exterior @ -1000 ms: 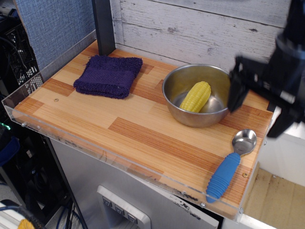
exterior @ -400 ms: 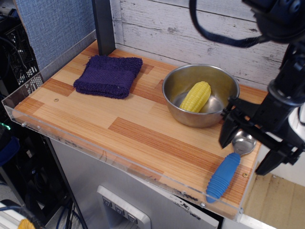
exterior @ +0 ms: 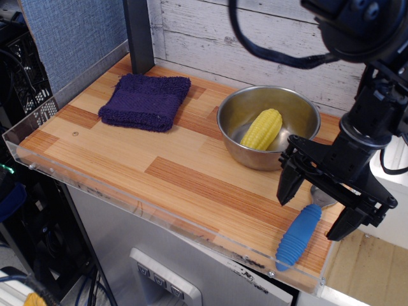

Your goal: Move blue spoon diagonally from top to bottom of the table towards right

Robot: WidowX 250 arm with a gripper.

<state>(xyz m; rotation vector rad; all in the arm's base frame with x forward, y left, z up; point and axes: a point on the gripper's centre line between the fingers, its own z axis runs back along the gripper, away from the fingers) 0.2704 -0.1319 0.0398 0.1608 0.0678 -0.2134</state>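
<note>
My gripper picks up the blue spoon by its ribbed handle [exterior: 298,234] next, to move the spoon diagonally across the table.
The blue spoon [exterior: 298,236] lies at the table's front right corner, its ribbed blue handle pointing to the front edge and its silver bowl mostly hidden behind the gripper. My gripper [exterior: 314,205] hangs open right over the spoon's upper end, one finger [exterior: 288,183] to the left of it and the other to the right, at the table's right edge. I cannot tell whether the fingers touch the table [exterior: 159,172], a striped wooden top with a clear acrylic rim.
A steel bowl [exterior: 237,111] holding a yellow corn cob [exterior: 261,128] stands just behind the gripper. A dark purple-blue folded cloth [exterior: 145,101] lies at the back left. A black post [exterior: 138,32] rises at the back edge. The table's right edge is beside the gripper.
My gripper has come down and leftward from above the bowl's right side to straddle the spoon's upper end. The spoon, bowl and cloth have not moved.
</note>
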